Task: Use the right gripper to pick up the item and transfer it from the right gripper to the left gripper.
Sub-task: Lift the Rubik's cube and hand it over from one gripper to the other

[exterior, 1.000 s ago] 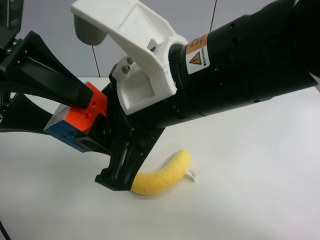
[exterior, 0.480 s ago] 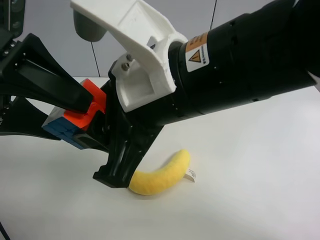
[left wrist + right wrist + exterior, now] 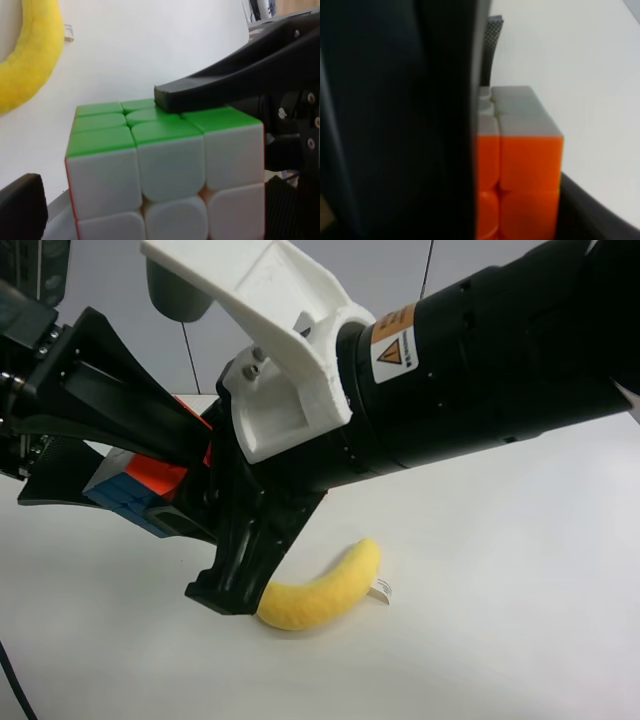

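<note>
The puzzle cube should go from my right gripper to my left gripper next. My left gripper should grab it by its orange side (image 3: 156, 475) to take it over.
The item, a small puzzle cube (image 3: 140, 485), shows orange and blue faces in the exterior high view and hangs above the table. The right gripper (image 3: 185, 522), on the thick arm with the white mount (image 3: 280, 350), has its fingers on either side of it. In the right wrist view the cube (image 3: 525, 165) sits against a dark finger (image 3: 395, 125). The left gripper (image 3: 120, 460) reaches in from the view's left, with its jaws above and below the cube. In the left wrist view the cube (image 3: 170, 170) shows green and white faces. A black finger (image 3: 225, 85) presses on the green face, and a gap shows beside the cube.
A yellow plush banana (image 3: 325, 590) lies on the white table (image 3: 500, 590) right under the right arm; it also shows in the left wrist view (image 3: 30, 55). A thin black cable (image 3: 12, 680) runs down at the view's left edge.
The left gripper has moved toward the right arm, and its upper finger now covers much of the cube's orange face. The right arm and cube have barely shifted.
</note>
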Robot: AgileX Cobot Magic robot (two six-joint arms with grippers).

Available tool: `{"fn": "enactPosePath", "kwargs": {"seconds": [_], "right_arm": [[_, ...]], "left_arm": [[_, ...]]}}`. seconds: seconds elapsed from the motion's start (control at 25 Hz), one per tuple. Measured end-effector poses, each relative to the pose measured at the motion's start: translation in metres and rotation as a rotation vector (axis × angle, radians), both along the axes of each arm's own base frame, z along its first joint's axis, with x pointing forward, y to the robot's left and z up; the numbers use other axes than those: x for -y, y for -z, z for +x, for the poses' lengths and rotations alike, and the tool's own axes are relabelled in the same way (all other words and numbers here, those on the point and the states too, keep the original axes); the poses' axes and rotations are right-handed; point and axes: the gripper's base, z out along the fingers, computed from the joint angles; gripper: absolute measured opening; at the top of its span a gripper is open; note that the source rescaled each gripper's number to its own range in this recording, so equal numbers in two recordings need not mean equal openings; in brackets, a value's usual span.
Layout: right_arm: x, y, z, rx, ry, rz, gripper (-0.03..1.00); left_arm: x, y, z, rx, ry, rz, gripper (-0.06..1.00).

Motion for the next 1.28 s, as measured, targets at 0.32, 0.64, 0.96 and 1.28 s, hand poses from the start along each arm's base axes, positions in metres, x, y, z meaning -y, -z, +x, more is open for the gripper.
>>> {"fn": "enactPosePath", "kwargs": {"seconds": [0.32, 0.64, 0.96, 1.28], "right_arm": [[0.0, 0.0, 0.0, -0.001, 0.0, 0.0, 0.01], [0.0, 0.0, 0.0, 0.002, -0.001, -0.001, 0.01], [0.0, 0.0001, 0.0, 0.008, -0.007, -0.004, 0.01], [0.0, 0.0, -0.0001, 0.009, -0.007, -0.004, 0.93]], "left_arm": [[-0.0002, -0.0003, 0.0022, 0.014, -0.02, -0.002, 0.8], [-0.0004, 0.0005, 0.0005, -0.002, -0.006, 0.006, 0.01], [-0.0001, 0.0013, 0.0011, -0.001, -0.001, 0.008, 0.01], [0.0, 0.0014, -0.0002, -0.004, 0.014, 0.009, 0.0]]}}
